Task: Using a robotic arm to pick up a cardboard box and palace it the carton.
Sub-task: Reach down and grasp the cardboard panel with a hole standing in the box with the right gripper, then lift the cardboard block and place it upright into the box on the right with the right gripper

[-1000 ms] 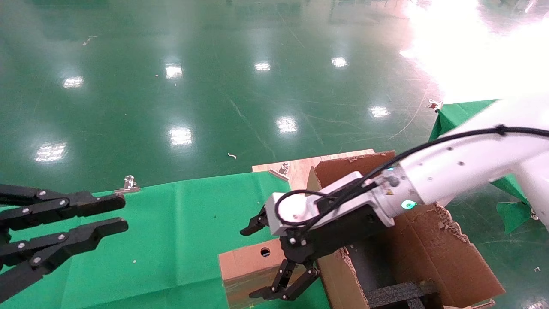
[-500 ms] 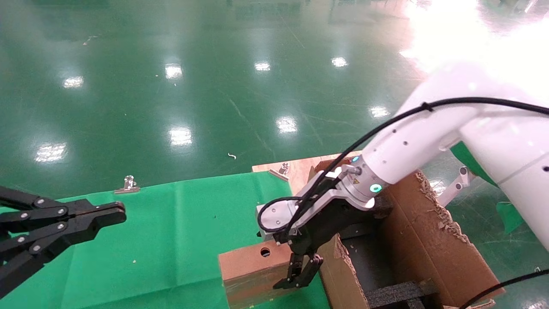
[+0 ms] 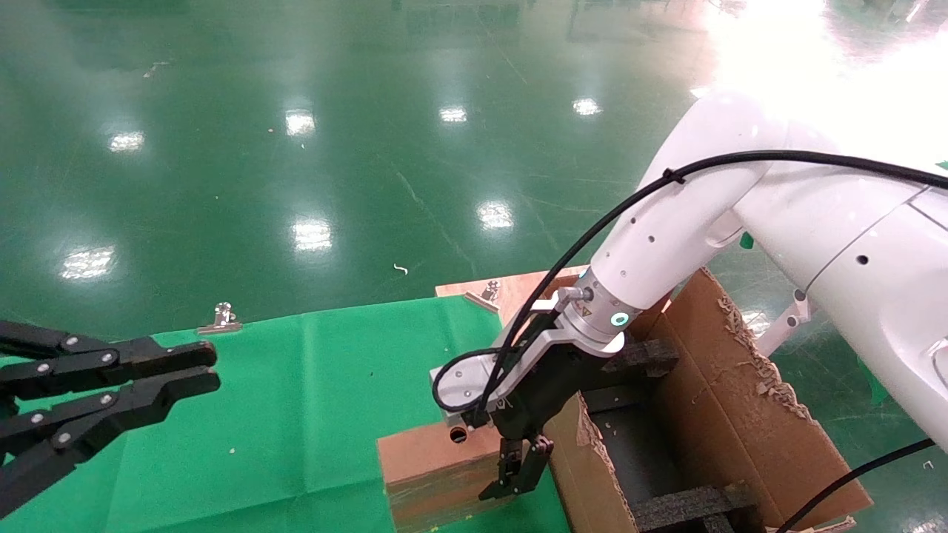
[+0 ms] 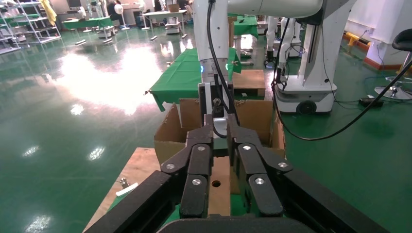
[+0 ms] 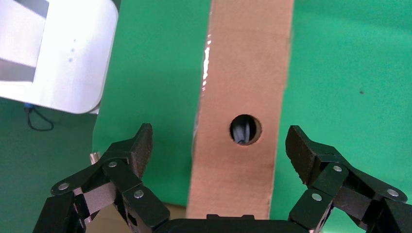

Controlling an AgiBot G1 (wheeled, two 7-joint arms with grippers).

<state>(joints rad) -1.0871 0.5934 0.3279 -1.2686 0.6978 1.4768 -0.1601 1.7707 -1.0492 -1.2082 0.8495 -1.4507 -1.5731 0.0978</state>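
Note:
The box [image 3: 429, 459] is long across the cloth but narrow between its sides. My right gripper should pick it up by its two long sides next.
The small brown cardboard box [image 3: 429, 459] with a round hole lies on the green cloth, just left of the big carton [image 3: 740, 422]. The white arm reaches down from the right. My right gripper [image 3: 511, 474] points down at the box's right end. In the right wrist view the gripper [image 5: 221, 143] is open, one finger on each side of the box [image 5: 243, 73], not touching it. My left gripper [image 3: 211, 369], a bare black claw, hovers far left with its fingers slightly parted. It frames the box [image 4: 218, 179] in the left wrist view, where the gripper [image 4: 220, 130] holds nothing.
The carton holds black foam blocks [image 3: 689, 507] and has ragged flaps; it also shows in the left wrist view [image 4: 170, 136]. A green cloth [image 3: 296, 385] covers the table, with a metal clip [image 3: 222, 318] at its far edge. A bare wooden board [image 3: 511, 285] lies behind the carton.
The right arm has moved, and its gripper has come down over the small box's right end. The left gripper shut, then parted slightly again.

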